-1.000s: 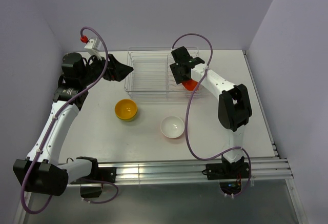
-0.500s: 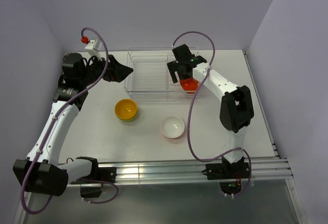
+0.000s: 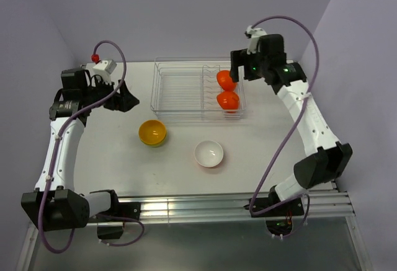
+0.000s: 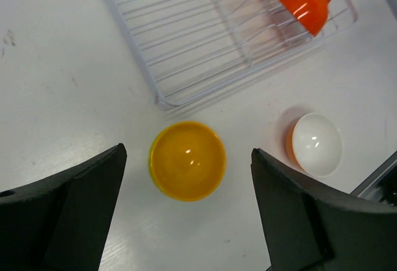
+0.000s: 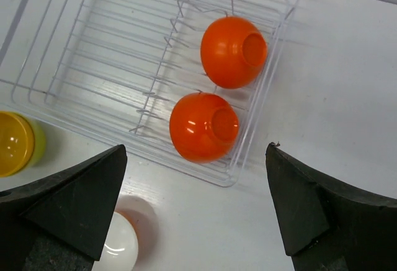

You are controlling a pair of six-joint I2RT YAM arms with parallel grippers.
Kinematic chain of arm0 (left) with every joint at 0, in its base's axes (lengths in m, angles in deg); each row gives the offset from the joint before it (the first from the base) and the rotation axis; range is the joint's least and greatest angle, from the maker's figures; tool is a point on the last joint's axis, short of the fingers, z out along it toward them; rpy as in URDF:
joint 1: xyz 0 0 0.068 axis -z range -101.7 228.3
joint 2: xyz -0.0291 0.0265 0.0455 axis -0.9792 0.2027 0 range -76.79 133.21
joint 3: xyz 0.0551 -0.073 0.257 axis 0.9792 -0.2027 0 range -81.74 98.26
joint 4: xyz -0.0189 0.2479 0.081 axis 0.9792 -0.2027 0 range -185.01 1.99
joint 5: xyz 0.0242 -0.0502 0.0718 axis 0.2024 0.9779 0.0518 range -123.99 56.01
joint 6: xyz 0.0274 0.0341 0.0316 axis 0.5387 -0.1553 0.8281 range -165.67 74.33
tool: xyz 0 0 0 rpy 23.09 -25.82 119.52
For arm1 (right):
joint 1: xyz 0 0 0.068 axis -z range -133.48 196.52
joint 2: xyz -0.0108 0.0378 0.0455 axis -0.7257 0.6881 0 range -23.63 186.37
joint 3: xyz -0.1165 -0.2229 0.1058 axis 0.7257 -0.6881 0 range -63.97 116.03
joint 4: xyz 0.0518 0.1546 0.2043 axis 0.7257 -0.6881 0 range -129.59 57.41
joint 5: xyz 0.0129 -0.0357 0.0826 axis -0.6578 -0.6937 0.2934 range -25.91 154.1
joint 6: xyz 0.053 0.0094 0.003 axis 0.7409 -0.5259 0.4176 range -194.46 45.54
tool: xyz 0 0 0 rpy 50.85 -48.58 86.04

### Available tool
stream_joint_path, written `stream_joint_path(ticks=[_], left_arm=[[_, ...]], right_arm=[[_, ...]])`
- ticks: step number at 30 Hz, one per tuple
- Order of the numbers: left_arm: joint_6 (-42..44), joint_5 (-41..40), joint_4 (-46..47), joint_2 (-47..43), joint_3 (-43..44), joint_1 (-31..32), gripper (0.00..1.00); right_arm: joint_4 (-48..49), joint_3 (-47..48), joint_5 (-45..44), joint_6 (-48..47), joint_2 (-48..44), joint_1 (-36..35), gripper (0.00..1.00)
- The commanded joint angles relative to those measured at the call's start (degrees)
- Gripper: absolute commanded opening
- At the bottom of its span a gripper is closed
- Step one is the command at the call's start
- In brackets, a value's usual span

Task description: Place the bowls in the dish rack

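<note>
My right gripper grabs the white-inside bowl's rim nearest the rack [image 3: 186,91] next, and the opposite rim stays free for handover to my left gripper.
The clear dish rack [image 3: 186,91] stands at the back of the table. Two red-orange bowls [image 3: 226,80] [image 3: 227,100] lean on edge in its right section. On the table in front lie a yellow-orange bowl [image 3: 152,132] and a bowl with a white inside [image 3: 209,153]. My right gripper [image 3: 237,72] hovers open and empty above the rack's right end; its wrist view looks down on both racked bowls [image 5: 232,51] [image 5: 203,126]. My left gripper [image 3: 123,97] is open and empty left of the rack, high above the yellow-orange bowl [image 4: 187,160].
The rack's left section [image 4: 186,35] holds nothing. The white-inside bowl [image 4: 316,144] sits right side up, right of the yellow-orange one. Purple walls close the table at the back and sides. The arm bases are at the near edge.
My right gripper opened, left the second red-orange bowl in the rack and rose back to the right. My left arm drew back to the left, away from the rack.
</note>
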Motion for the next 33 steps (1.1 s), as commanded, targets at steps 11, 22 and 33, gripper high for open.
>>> stream_joint_path(ticks=[11, 22, 33], left_arm=[[17.02, 4.30, -3.89, -3.77, -9.43, -1.10, 0.85], [11.83, 7.03, 1.21, -4.74, -9.79, -1.10, 0.88], [11.13, 6.76, 1.30, -5.89, -9.00, -1.10, 0.88]], right_arm=[[-15.83, -20.45, 21.31, -11.11, -12.86, 4.89, 0.83], [-6.72, -30.91, 3.65, -6.54, -5.31, -14.27, 0.69], [1.73, -30.74, -3.38, -7.15, 4.54, -23.76, 0.62]])
